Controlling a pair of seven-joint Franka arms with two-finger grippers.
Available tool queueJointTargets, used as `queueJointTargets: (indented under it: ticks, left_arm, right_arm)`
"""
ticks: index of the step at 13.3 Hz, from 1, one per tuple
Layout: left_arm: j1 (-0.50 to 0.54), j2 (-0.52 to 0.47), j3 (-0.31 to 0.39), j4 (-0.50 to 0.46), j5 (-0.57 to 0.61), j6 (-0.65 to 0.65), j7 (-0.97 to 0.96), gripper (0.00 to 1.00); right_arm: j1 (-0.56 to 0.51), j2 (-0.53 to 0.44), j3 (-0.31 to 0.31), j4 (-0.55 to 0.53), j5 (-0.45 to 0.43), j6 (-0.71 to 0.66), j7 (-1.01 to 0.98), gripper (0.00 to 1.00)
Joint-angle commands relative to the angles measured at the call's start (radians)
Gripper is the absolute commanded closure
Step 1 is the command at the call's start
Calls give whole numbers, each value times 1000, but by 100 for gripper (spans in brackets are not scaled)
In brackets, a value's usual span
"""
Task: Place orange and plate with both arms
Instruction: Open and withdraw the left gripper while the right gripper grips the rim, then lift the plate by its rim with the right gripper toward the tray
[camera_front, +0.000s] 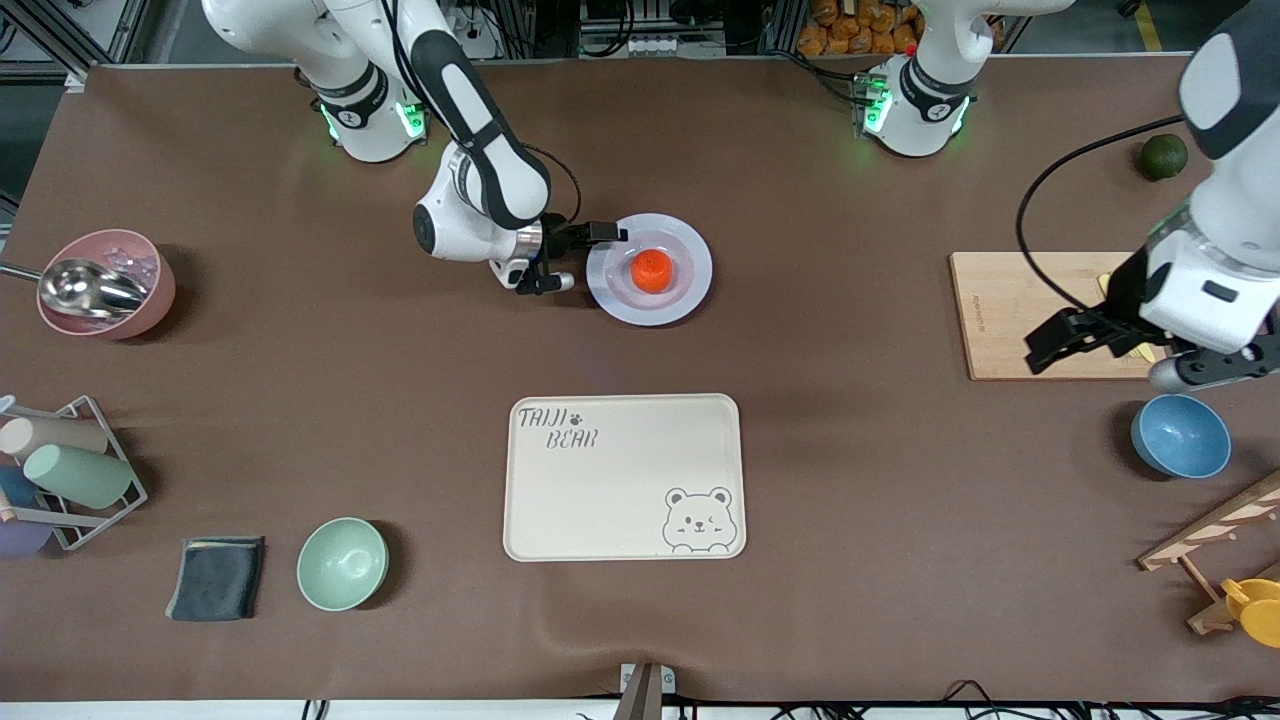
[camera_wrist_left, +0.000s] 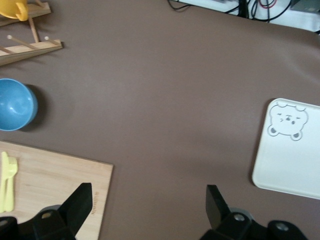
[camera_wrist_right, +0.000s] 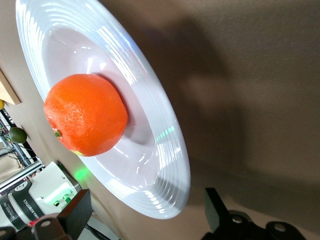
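I will set the orange and plate on the cream bear tray (camera_front: 624, 478), so next I will grab the plate with my right gripper by its rim (camera_front: 596, 253).
The orange (camera_front: 652, 270) lies in the middle of the lavender-white plate (camera_front: 690, 245), which rests on the brown table between the two arm bases and the bear tray. My right gripper (camera_front: 583, 258) is open and low at the plate's rim, on the side toward the right arm's end. In the right wrist view the plate's rim (camera_wrist_right: 150, 100) reaches between my open fingers (camera_wrist_right: 75, 212) without touching them, and the orange (camera_wrist_right: 85, 115) sits farther in. My left gripper (camera_front: 1062, 343) is open and empty over the edge of the wooden board; it also shows in the left wrist view (camera_wrist_left: 147, 210).
The cream bear tray (camera_front: 625, 477) lies nearer the front camera than the plate. A wooden cutting board (camera_front: 1030, 310), a blue bowl (camera_front: 1180, 435), a dark green fruit (camera_front: 1163, 156) and a wooden rack (camera_front: 1220, 560) are at the left arm's end. A pink bowl (camera_front: 105, 283), a green bowl (camera_front: 342, 563) and a cup rack (camera_front: 60, 480) are at the right arm's end.
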Motion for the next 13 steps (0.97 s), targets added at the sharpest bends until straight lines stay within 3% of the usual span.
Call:
queueJointTargets:
  ticks: [1,3,6,7,8,10,12,13]
  left_arm:
    - [-20,-16,29,3,-8,-27,22,0]
    - [-17,-23,32,35,-6,-54,28,0]
    - [16,-53,32,34,-20,-79,60,0]
    - [16,-51,30,34,-21,-82,62,0]
    - [14,-53,26,32,-21,-83,62,0]
    - [14,-65,22,34,-23,-106,63,0]
    - [10,-69,19,34,-34,-114,63,0]
    - [5,-71,19,36,-35,-120,62,0]
  right_arm:
    - [22,9,-5,9,78,9,-17,0]
    - [49,18,-5,23,137,74,-17,0]
    - [74,23,-5,30,149,132,-15,0]
    - [72,23,-5,30,149,132,-14,5]
    - [71,23,-4,32,155,132,-12,21]
    - [77,26,-4,38,276,122,-18,52]
    - [100,26,-4,44,354,122,-55,95]
    - [100,26,-4,43,370,122,-81,100]
